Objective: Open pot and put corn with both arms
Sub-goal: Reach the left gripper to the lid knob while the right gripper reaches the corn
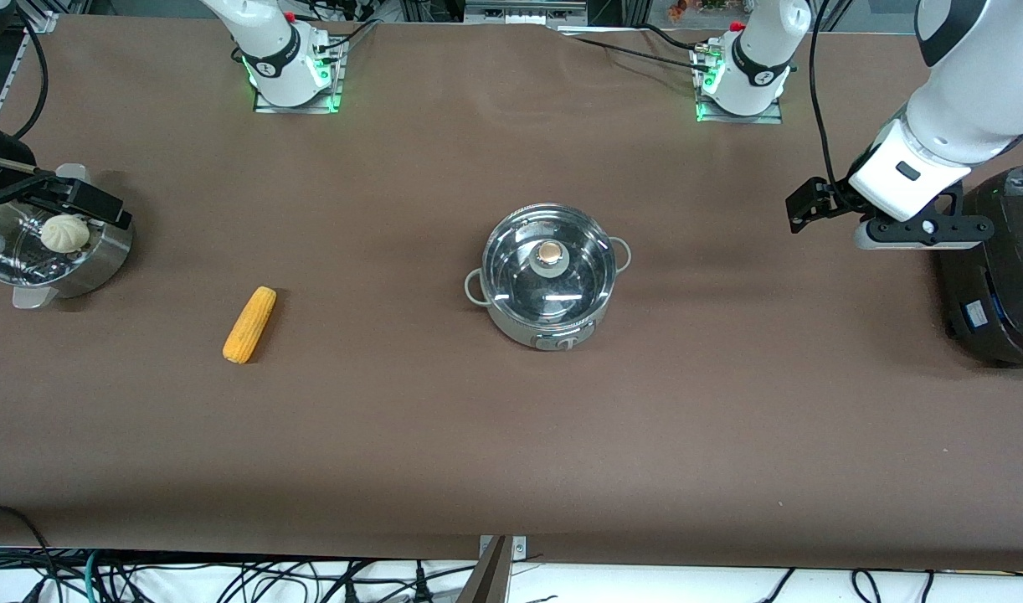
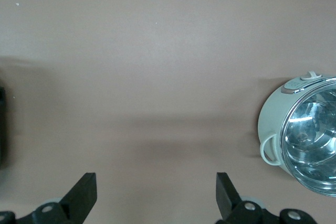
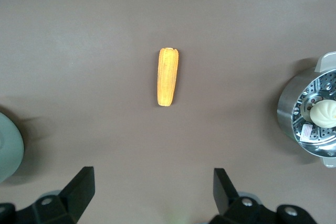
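Observation:
My left gripper takes hold of the glass lid by its tan knob next. That opens the steel pot for the corn.
The steel pot stands at the table's middle with its glass lid and tan knob on it. It also shows in the left wrist view. The corn lies flat on the table toward the right arm's end, and shows in the right wrist view. My right gripper hangs over bare table beside the steamer basket, open and empty. My left gripper hangs beside the black cooker, open and empty, apart from the pot.
A steamer basket holding a white bun stands at the right arm's end; it also shows in the right wrist view. A large black cooker stands at the left arm's end. Brown table surface lies between corn and pot.

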Controlling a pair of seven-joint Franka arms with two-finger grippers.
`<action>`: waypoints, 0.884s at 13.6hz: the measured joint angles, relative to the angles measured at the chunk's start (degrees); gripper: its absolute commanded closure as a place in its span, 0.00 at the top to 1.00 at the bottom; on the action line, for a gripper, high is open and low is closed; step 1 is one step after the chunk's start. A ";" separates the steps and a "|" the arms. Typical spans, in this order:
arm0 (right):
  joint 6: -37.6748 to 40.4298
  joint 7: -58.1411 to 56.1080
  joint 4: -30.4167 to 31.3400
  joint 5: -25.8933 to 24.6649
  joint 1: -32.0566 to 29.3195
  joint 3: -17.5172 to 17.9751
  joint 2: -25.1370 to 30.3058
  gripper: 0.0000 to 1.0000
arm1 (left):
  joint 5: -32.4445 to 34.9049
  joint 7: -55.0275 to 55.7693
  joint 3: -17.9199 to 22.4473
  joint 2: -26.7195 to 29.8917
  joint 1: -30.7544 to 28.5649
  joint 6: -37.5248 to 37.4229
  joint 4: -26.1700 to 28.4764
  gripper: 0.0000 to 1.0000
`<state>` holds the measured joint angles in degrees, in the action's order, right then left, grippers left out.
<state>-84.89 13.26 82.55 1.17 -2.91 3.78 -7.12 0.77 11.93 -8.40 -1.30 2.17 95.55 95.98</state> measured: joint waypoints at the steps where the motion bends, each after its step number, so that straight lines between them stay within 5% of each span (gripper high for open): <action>1: 0.00 0.00 0.00 0.00 0.00 0.00 0.00 1.00 | 0.00 -0.07 0.03 -0.07 -0.06 -0.02 -0.12 1.00; 7: 0.07 0.07 0.00 0.00 -0.06 -0.07 -0.18 1.00 | -1.85 -1.05 -0.92 -2.63 1.93 -0.18 -0.29 1.00; 12: -2.84 0.07 0.57 0.00 -0.21 -0.13 -9.07 1.00 | -5.31 15.01 -2.71 -10.59 16.74 7.05 -3.32 1.00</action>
<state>-87.73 13.34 83.12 1.17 -3.12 3.65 -16.20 -4.54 26.93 -11.11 -11.88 18.91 102.60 92.66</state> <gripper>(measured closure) 0.000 0.000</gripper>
